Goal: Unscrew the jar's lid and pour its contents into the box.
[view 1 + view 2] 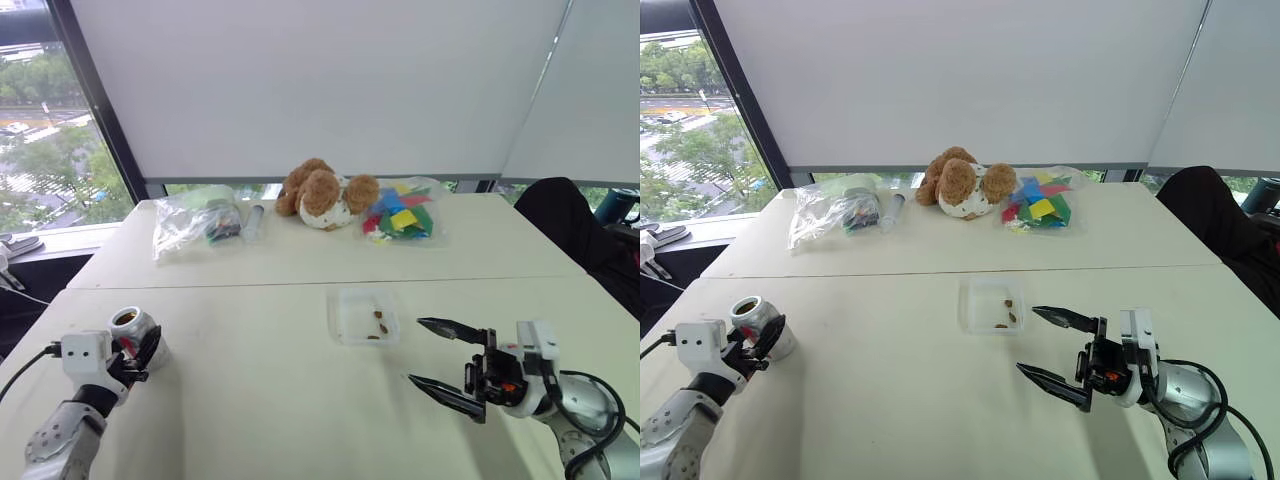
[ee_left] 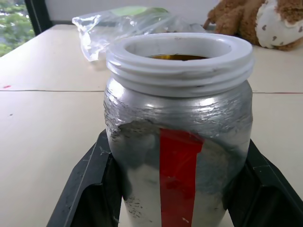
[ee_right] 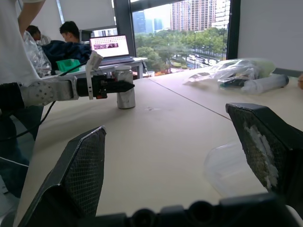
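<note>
The silver jar [image 2: 180, 142] has its bottom on the tabletop and would stay standing if my left gripper opened now, so my left gripper needs to let go of the jar.
The silver-grey jar [image 1: 135, 325] with a red stripe [image 2: 180, 170] stands upright at the table's left edge. Its white threaded mouth is uncovered. My left gripper [image 1: 145, 350] is shut on it, one black finger [image 2: 90, 189] on each side. The lid is out of view. The clear box [image 1: 343, 300] lies mid-table, with a few brown bits of the contents [image 1: 380, 322] in it. To the right of the box, my right gripper [image 1: 415, 350] is open and empty, pointing left. In the right wrist view the jar [image 3: 125, 90] sits far across the table.
At the back of the table lie a clear bag [image 1: 197, 218], a slim clear tube [image 1: 254, 220], a plush bear [image 1: 322, 192] and a bag of coloured blocks [image 1: 400, 212]. A black chair [image 1: 565, 215] stands at the right. People [image 3: 14, 42] and a laptop [image 3: 111, 47] are beyond the left edge.
</note>
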